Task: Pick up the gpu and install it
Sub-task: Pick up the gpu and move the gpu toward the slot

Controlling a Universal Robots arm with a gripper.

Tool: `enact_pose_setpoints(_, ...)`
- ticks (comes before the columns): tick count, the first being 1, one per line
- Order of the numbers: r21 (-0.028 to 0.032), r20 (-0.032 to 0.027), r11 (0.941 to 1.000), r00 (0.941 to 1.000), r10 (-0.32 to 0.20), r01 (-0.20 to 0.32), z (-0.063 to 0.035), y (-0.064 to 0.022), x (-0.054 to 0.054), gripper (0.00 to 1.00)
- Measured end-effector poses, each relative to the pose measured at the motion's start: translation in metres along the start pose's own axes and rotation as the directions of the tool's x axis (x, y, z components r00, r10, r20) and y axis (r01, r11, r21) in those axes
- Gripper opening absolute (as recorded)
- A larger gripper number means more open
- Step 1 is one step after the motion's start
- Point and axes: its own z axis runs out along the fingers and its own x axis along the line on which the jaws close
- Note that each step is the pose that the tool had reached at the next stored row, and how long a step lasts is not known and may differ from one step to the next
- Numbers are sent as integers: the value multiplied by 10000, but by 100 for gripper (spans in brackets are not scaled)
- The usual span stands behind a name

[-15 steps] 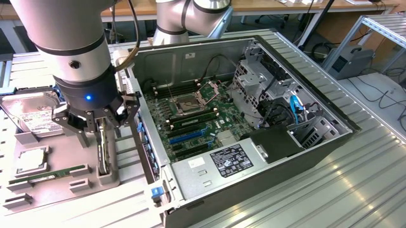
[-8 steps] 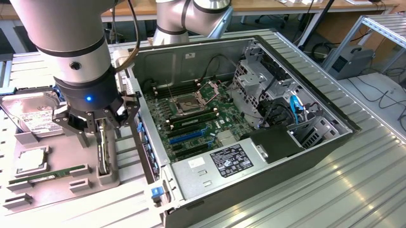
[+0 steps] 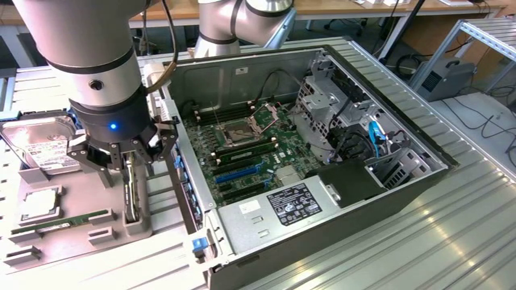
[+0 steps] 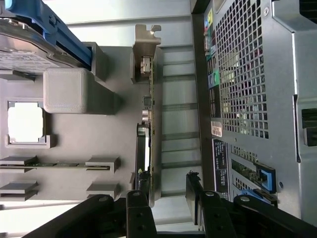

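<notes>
The GPU's lower edge is enclosed by the grey holder slot, so my gripper next needs to grab the GPU by its exposed upper edge.
The gpu is a thin dark card standing on its edge in a slot of the grey holder tray, at the exterior view's left. In the wrist view I look along the gpu's edge, with its silvery end bracket at the far end. My gripper hangs just above the card and is open. Of its two black fingers, the left one is over the card's near end and the right one is well off to the card's right. I cannot tell whether the left finger touches it. Nothing is held.
The tray also carries a hard drive, a square processor and a green memory stick. The open computer case lies right beside the tray, its motherboard and blue card slot exposed. The case's perforated rear wall runs close to the gpu.
</notes>
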Motion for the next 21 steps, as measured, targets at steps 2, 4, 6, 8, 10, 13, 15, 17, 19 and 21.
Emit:
enact_pose_setpoints(2, 1, 0, 10000, 10000, 1, -1, 3, 1, 5, 42)
enact_pose_setpoints(4, 1, 0, 10000, 10000, 0, 0, 7, 5, 11, 42)
enact_pose_setpoints(6, -1, 1, 10000, 10000, -1, 1, 16, 9, 16, 42)
enact_pose_setpoints(8, 2, 1, 10000, 10000, 7, -7, 28, 28, 29, 42)
enact_pose_setpoints(10, 8, 1, 10000, 10000, 17, -17, 36, 48, 49, 42)
enact_pose_setpoints(13, 16, 4, 10000, 10000, 26, -26, 48, 76, 82, 42)
enact_pose_setpoints(15, 25, 3, 10000, 10000, 34, -34, 56, 93, 97, 42)
enact_pose_setpoints(17, 36, 6, 10000, 10000, 37, -37, 70, 107, 105, 42)
enact_pose_setpoints(19, 60, 7, 10000, 10000, 40, -40, 93, 129, 117, 42)
enact_pose_setpoints(21, 82, 9, 10000, 10000, 42, -42, 121, 150, 125, 42)
